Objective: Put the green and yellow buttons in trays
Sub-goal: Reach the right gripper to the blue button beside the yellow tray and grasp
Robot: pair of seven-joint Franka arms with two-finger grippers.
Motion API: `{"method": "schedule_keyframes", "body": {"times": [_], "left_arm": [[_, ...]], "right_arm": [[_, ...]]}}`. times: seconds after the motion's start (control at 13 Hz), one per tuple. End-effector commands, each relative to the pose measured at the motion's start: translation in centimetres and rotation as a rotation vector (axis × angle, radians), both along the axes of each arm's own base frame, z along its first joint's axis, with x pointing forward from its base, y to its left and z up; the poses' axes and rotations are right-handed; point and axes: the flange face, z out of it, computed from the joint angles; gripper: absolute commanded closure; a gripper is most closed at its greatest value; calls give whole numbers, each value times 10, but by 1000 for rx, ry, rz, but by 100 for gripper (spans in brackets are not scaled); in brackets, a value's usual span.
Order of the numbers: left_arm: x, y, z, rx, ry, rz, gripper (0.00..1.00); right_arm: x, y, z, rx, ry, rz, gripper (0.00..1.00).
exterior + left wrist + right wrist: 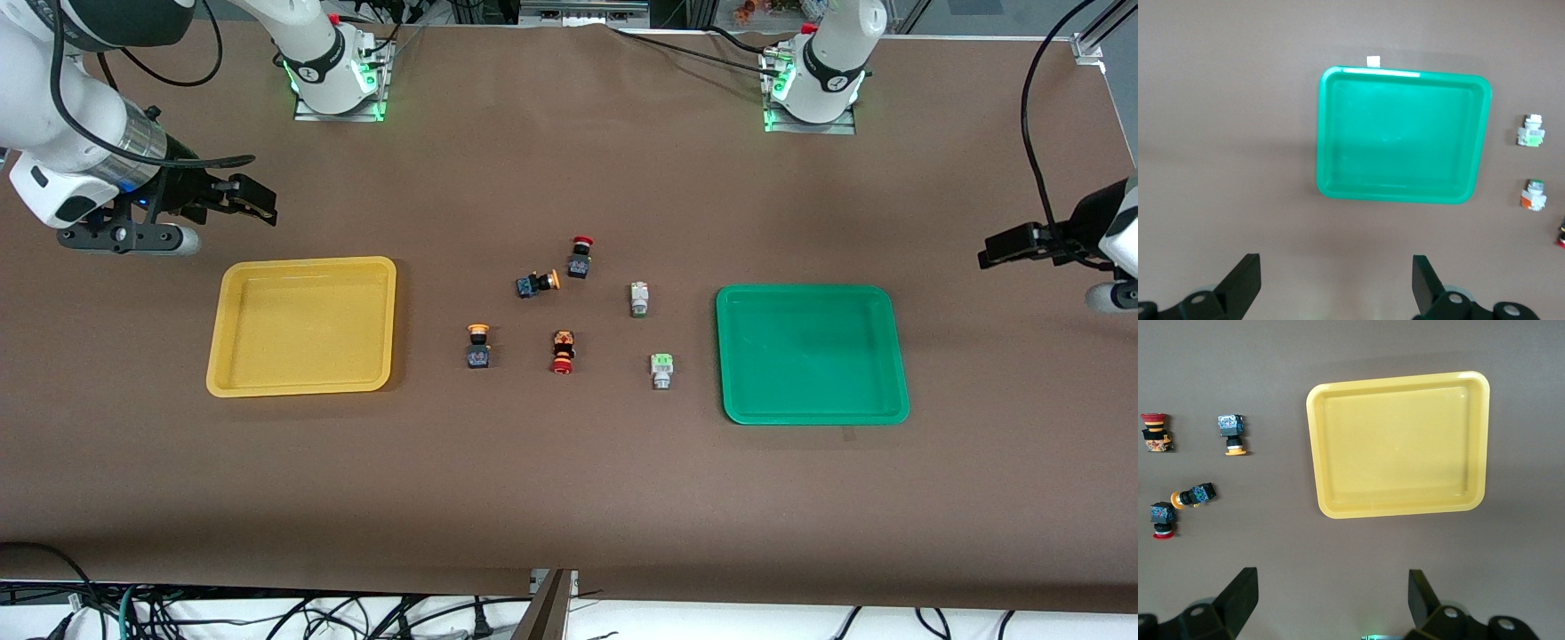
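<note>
My right gripper picks up the yellow-capped button by its blue body (479, 338) next, to place it in the yellow tray (302, 324).
The yellow tray (302, 324) lies empty toward the right arm's end, and the green tray (811, 354) lies empty toward the left arm's end. Between them lie two yellow-capped buttons (478, 347) (537, 284), one green-capped button and one white-capped button (638, 300) (661, 370). My right gripper (258, 204) is open and empty, up over the table beside the yellow tray (1398, 443); its wrist view shows the yellow-capped buttons (1233, 433) (1195, 495). My left gripper (1000, 249) is open and empty, up over the table's end past the green tray (1401, 143); its wrist view shows the green-capped button and a white-capped one.
Two dark buttons with red caps (580, 258) (562, 352) lie among the others at the table's middle. They also show in the right wrist view (1155, 431) (1163, 519). The brown table's front edge (569, 587) runs below, with cables under it.
</note>
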Motion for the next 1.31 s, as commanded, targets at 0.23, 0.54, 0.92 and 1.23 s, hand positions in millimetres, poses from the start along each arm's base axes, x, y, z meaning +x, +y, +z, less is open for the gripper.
{"method": "schedule_keyframes", "body": {"times": [0.23, 0.54, 0.92, 1.23], "left_arm": [[-1, -19, -11, -8, 27, -47, 0], [-1, -19, -12, -9, 30, -47, 0], [-1, -18, -12, -8, 29, -45, 0], [-1, -21, -12, -11, 27, -46, 0]], "right_arm": [[2, 1, 1, -32, -4, 40, 1], [12, 39, -34, -35, 24, 79, 0], [54, 118, -161, -34, -16, -10, 1], [68, 185, -277, 15, -102, -111, 1]]}}
